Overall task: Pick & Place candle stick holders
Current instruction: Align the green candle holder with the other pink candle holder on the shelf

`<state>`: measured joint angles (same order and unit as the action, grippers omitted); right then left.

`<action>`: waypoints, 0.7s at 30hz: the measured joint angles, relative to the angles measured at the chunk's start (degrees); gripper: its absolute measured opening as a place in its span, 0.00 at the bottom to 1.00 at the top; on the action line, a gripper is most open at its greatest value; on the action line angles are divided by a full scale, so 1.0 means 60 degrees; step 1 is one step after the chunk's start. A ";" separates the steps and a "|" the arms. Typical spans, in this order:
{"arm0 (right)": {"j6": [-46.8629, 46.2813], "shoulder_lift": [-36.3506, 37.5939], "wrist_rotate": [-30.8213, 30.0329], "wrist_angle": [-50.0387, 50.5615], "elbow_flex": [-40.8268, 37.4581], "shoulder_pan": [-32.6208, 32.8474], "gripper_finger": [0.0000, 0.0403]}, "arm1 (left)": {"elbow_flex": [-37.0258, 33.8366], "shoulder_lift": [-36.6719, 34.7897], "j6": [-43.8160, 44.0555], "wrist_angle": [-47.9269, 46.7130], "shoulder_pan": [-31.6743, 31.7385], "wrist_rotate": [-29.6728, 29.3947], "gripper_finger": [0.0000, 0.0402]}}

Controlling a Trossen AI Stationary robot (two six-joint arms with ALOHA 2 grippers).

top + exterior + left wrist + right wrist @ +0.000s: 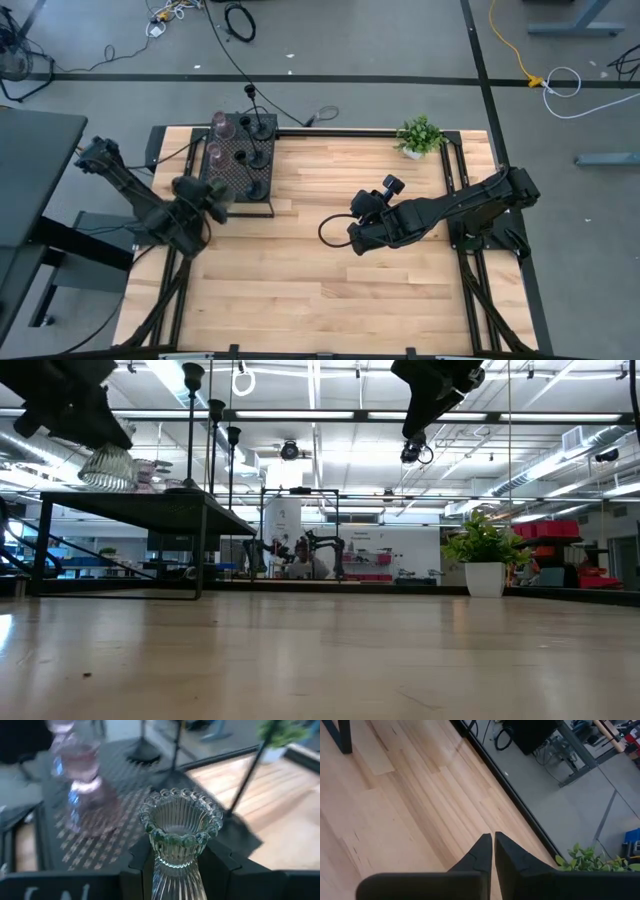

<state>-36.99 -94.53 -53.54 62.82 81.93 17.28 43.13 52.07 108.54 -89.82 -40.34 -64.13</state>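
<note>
I should move the greenish holder (177,832) into line behind the pink holders before my left gripper releases it: the holder is off to their right in the wrist view.
My left gripper (207,200) is shut on a clear, greenish ribbed glass candle holder with a beaded rim (180,827), at the near left corner of the black mesh box (240,165). In the low view the glass (108,468) hangs under the gripper, just above the level of the box top. Two pinkish glass goblets (218,140) and three thin black stems with round bases (257,157) stand on the box. My right gripper (355,238) is shut and empty, raised over the middle of the table. My left gripper pinches the glass holder between its two fingers (137,865), one on each side of the narrow ribbed neck (176,870) just under the beaded cup. The cup stands out past the fingertips. I cannot tell whether the holder touches the box.
A small green potted plant (421,135) stands at the table's far right. The mesh box stands on thin legs (198,545) at the far left. Bare wood (300,290) spreads over the middle and near side. Cables lie on the floor beyond the far edge.
</note>
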 joint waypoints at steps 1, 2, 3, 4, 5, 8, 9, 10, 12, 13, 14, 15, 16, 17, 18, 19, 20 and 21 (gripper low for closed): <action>0.0000 0.0000 0.0000 -0.0011 0.0000 0.0003 0.05 | 0.0000 0.0000 0.0054 0.0002 0.0177 0.0189 0.29; 0.0000 -0.0003 -0.0001 -0.0031 0.0000 -0.0001 0.05 | 0.0000 0.0000 0.0029 -0.0006 0.0343 0.0239 0.29; 0.0000 -0.0003 -0.0019 -0.0050 0.0000 -0.0001 0.05 | 0.0000 0.0000 0.0008 -0.0014 0.0473 0.0163 0.29; 0.0001 -0.0003 -0.0099 -0.0067 0.0000 -0.0001 0.05 | 0.0000 0.0000 -0.0025 -0.0015 0.0584 0.0084 0.29; 0.0000 -0.0003 -0.0192 -0.0077 0.0000 -0.0001 0.05 | 0.0000 0.0000 -0.0144 -0.0019 0.0724 0.0058 0.29; 0.0004 -0.0003 -0.0251 -0.0090 0.0000 -0.0001 0.05 | 0.0000 0.0000 -0.0269 -0.0026 0.1188 0.0068 0.29; 0.0004 -0.0003 -0.0251 -0.0090 0.0000 -0.0001 0.05 | 0.0000 0.0000 -0.0375 -0.0028 0.1317 0.0106 0.29; 0.0004 -0.0003 -0.0251 -0.0090 0.0000 -0.0001 0.05 | -0.0001 0.0000 -0.0486 -0.0037 0.1445 0.0135 0.29; 0.0004 -0.0003 -0.0251 -0.0087 0.0000 -0.0001 0.05 | -0.0053 0.0000 -0.0598 -0.0023 0.1684 0.0154 0.29; 0.0007 -0.0003 -0.0251 -0.0087 0.0000 -0.0001 0.05 | -0.0072 0.0003 -0.0603 -0.0043 0.1751 0.0220 0.29; 0.0006 -0.0003 -0.0251 -0.0087 0.0000 -0.0001 0.05 | -0.0073 0.0004 -0.0633 -0.0034 0.1816 0.0346 0.29; 0.0007 -0.0003 -0.0251 -0.0083 0.0000 -0.0001 0.05 | -0.0073 0.0004 -0.0676 -0.0037 0.1882 0.0401 0.29; 0.0007 -0.0003 -0.0251 -0.0083 0.0000 -0.0001 0.05 | -0.0073 0.0004 -0.0696 -0.0037 0.1932 0.0417 0.29; 0.0007 -0.0003 -0.0251 -0.0083 0.0000 -0.0001 0.05 | -0.0073 0.0004 -0.0701 -0.0035 0.1959 0.0411 0.29; 0.0011 -0.0003 -0.0251 -0.0083 0.0000 -0.0001 0.05 | -0.0073 0.0004 -0.0704 -0.0034 0.1995 0.0413 0.29; 0.0011 -0.0003 -0.0251 -0.0083 0.0000 -0.0001 0.05 | -0.0073 0.0004 -0.0704 -0.0037 0.2039 0.0416 0.29; 0.0011 -0.0003 -0.0251 -0.0083 0.0000 -0.0001 0.05 | -0.0073 0.0004 -0.0700 -0.0037 0.2071 0.0413 0.29; 0.0011 -0.0003 -0.0251 -0.0083 0.0000 -0.0001 0.05 | -0.0073 0.0004 -0.0701 -0.0037 0.2098 0.0414 0.29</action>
<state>-36.93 -94.54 -55.05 62.32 81.93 17.28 42.70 52.10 104.33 -90.04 -27.75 -61.64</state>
